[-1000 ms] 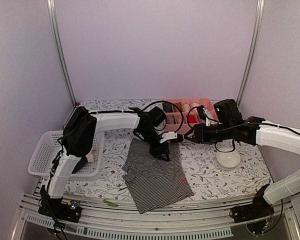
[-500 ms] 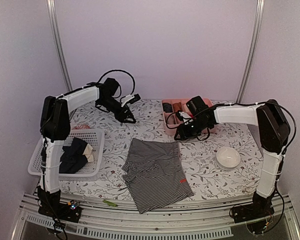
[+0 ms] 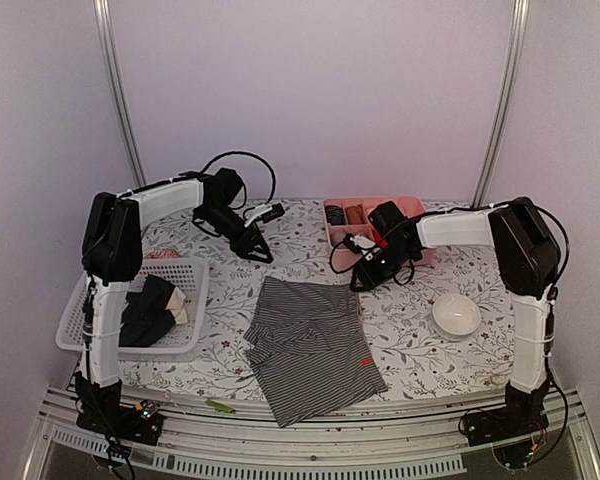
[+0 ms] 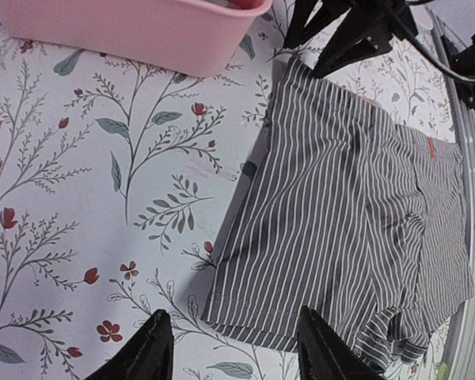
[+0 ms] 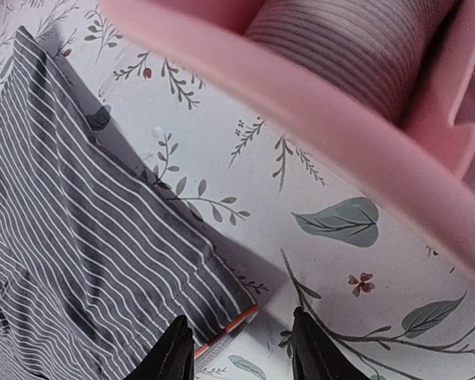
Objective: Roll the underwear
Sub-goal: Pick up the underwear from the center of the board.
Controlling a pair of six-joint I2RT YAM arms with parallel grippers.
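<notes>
My left gripper is to grip the underwear's far corner (image 3: 267, 282) (image 4: 214, 313) next, opposite my right gripper's corner, to fold the underwear's far edge over for rolling.
The grey-and-white striped underwear (image 3: 310, 345) lies spread flat on the flowered table, with a red tag near its right side. My left gripper (image 3: 260, 252) is open and empty, behind and to the left of the underwear's far left corner. In the left wrist view (image 4: 231, 332) the garment's (image 4: 340, 206) hem lies just ahead of the open fingers. My right gripper (image 3: 362, 280) is open at the far right corner. In the right wrist view (image 5: 241, 344) that corner's red-edged band (image 5: 226, 332) lies between the open fingers, not gripped.
A pink divided tray (image 3: 416, 207) stands at the back right, holding a rolled striped garment (image 5: 356, 39). A white mesh basket (image 3: 90, 290) at the left holds black and cream garments (image 3: 150, 305). A white bowl (image 3: 456, 315) sits right of the underwear.
My left gripper left the underwear's far edge, swung to the back left, then came slightly nearer. My right gripper drew back toward the tray, then lowered to the far right corner. The underwear has not moved.
</notes>
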